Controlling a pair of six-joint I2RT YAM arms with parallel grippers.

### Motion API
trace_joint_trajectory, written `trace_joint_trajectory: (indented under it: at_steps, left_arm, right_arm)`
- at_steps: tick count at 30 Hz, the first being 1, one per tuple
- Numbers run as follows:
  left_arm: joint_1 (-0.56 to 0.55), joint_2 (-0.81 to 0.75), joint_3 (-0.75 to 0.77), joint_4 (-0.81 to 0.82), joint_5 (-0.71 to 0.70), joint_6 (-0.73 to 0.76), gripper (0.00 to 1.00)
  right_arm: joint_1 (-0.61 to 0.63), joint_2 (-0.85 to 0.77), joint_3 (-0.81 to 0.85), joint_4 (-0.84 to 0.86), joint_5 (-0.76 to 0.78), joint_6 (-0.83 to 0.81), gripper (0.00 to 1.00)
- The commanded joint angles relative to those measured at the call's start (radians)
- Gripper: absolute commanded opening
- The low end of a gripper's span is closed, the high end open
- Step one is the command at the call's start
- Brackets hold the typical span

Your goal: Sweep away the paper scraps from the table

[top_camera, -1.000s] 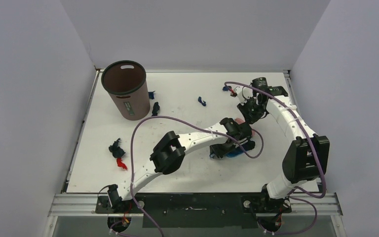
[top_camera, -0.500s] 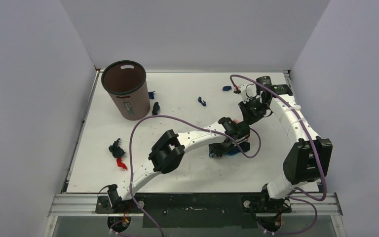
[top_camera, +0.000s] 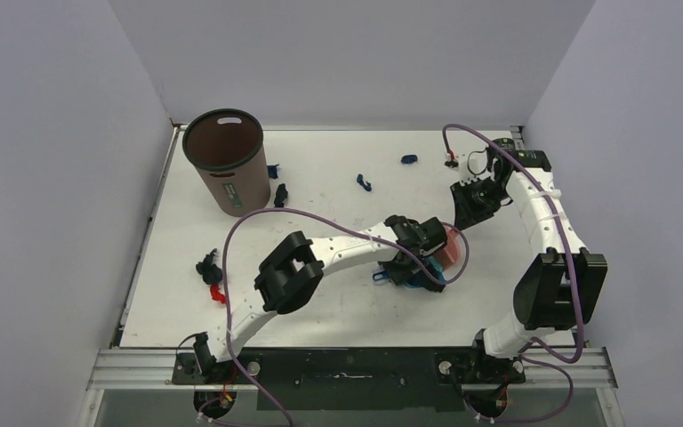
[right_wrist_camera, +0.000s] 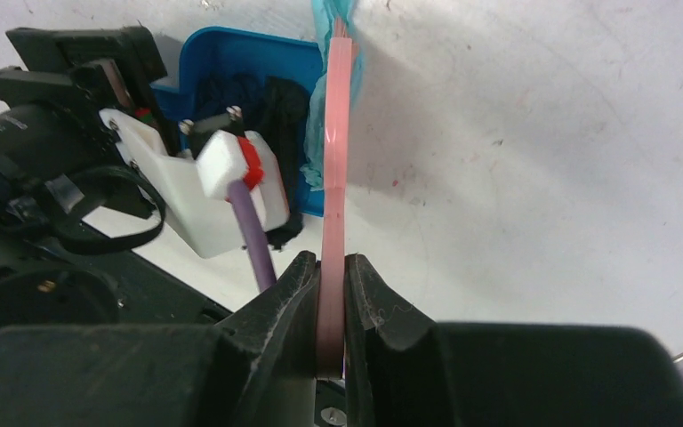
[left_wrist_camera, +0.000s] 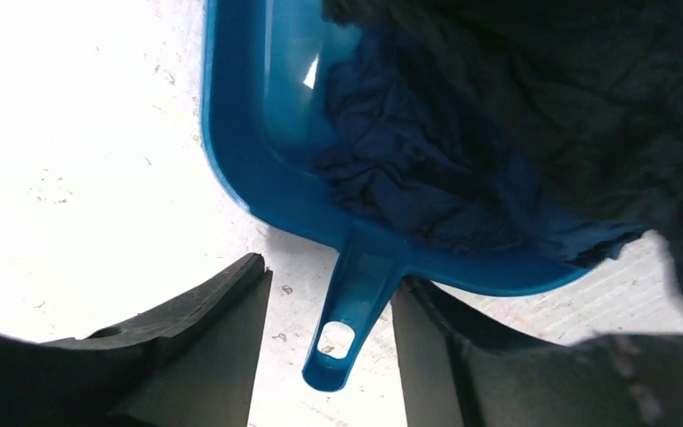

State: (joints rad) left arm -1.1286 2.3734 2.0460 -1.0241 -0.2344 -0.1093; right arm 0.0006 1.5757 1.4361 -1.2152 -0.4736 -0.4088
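Observation:
My left gripper grabs the blue dustpan (left_wrist_camera: 258,169) by its handle (left_wrist_camera: 353,295) next, since the dustpan's opening then stays free to tip paper scraps into the bin.
The blue dustpan (left_wrist_camera: 258,169) lies on the white table (top_camera: 178,222), with dark navy paper scraps (left_wrist_camera: 409,169) inside it. My left gripper (left_wrist_camera: 331,276) is open, its fingers either side of the dustpan's handle (left_wrist_camera: 342,311) without closing on it. In the top view it sits at the pan (top_camera: 413,271). My right gripper (right_wrist_camera: 331,260) is shut on the pink brush handle (right_wrist_camera: 333,178); a teal scrap (right_wrist_camera: 338,13) rests by the pan's mouth. Loose scraps lie at the back (top_camera: 365,183), (top_camera: 409,159) and near the bin (top_camera: 280,193).
A brown bin (top_camera: 227,160) stands at the back left, with another scrap (top_camera: 272,171) beside it. A dark scrap cluster (top_camera: 207,267) and a red scrap (top_camera: 217,292) lie at the left. Grey walls close in three sides.
My right gripper has moved slightly right with the brush, and the brush head still lies to the right of the dustpan. My left arm has shifted slightly at the pan.

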Motion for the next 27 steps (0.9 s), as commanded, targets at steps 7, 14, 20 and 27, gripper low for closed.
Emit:
trace_joint_trajectory:
  at_steps: [7,14,20,27]
  left_arm:
    - [-0.007,-0.236,-0.356,0.382,0.057,0.038,0.54]
    - [-0.012,-0.33,-0.539,0.483,0.17,0.093,0.54]
    - [-0.023,-0.392,-0.629,0.551,0.229,0.136,0.55]
    - [0.012,-0.409,-0.71,0.59,0.234,0.066,0.53]
  right_arm:
    - [-0.043,-0.026,0.043,-0.083,-0.032,-0.027,0.05]
    - [-0.046,-0.062,0.052,-0.074,-0.021,-0.023,0.05]
    - [-0.045,-0.082,0.026,-0.065,-0.026,-0.022,0.05]
    - [-0.046,-0.109,0.018,-0.096,-0.025,-0.034,0.05]
